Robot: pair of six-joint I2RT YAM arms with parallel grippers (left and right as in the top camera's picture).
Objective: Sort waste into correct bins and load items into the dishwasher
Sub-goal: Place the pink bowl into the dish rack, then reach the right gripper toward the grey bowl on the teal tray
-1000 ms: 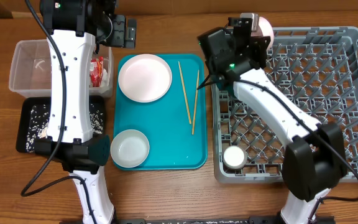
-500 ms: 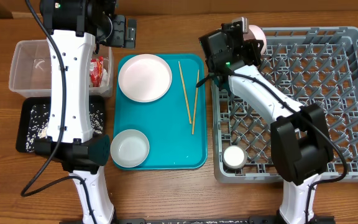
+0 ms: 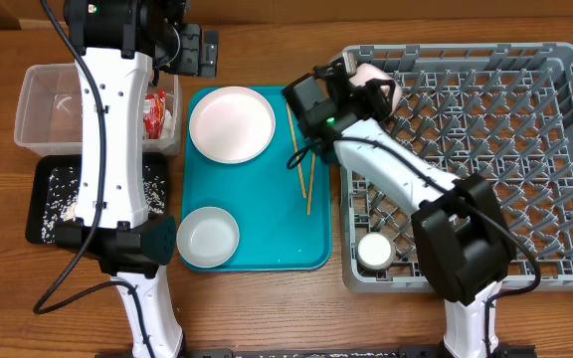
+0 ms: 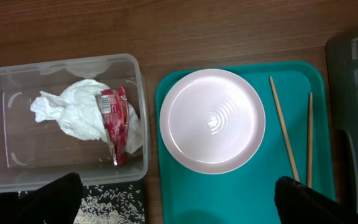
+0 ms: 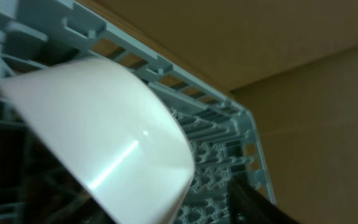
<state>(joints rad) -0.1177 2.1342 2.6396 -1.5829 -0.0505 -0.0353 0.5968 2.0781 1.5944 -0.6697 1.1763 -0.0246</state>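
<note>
Next, my right gripper needs to grab the second bowl's rim (image 3: 237,237) on the side facing the rack (image 3: 565,270), leaving the bowl's opposite rim free for loading into the dishwasher.
A pale bowl (image 3: 376,79) stands tilted on its edge in the far left corner of the grey dishwasher rack (image 3: 565,270). My right gripper (image 3: 358,88) is around it and open. In the right wrist view the bowl (image 5: 104,143) fills only the left part of the frame, and one dark finger (image 5: 253,208) stands apart from its rim. My left gripper (image 4: 176,208) hangs wide open above the teal tray (image 4: 229,199), holding nothing. On that tray lie the round plate (image 3: 232,122), a second bowl (image 3: 208,239) and two chopsticks (image 3: 302,159). A small white cup (image 3: 374,253) sits in the rack's near left corner.
The clear tub (image 4: 61,62) at far left holds the crumpled napkin (image 4: 73,112) and red-and-white wrapper (image 4: 118,121). Below it the black tray (image 3: 40,224) holds scattered rice (image 3: 63,194). My left arm's white link crosses over both bins.
My right gripper carried the bowl left and down into the rack's far left corner, and its jaws have opened off it. The left arm has not moved.
</note>
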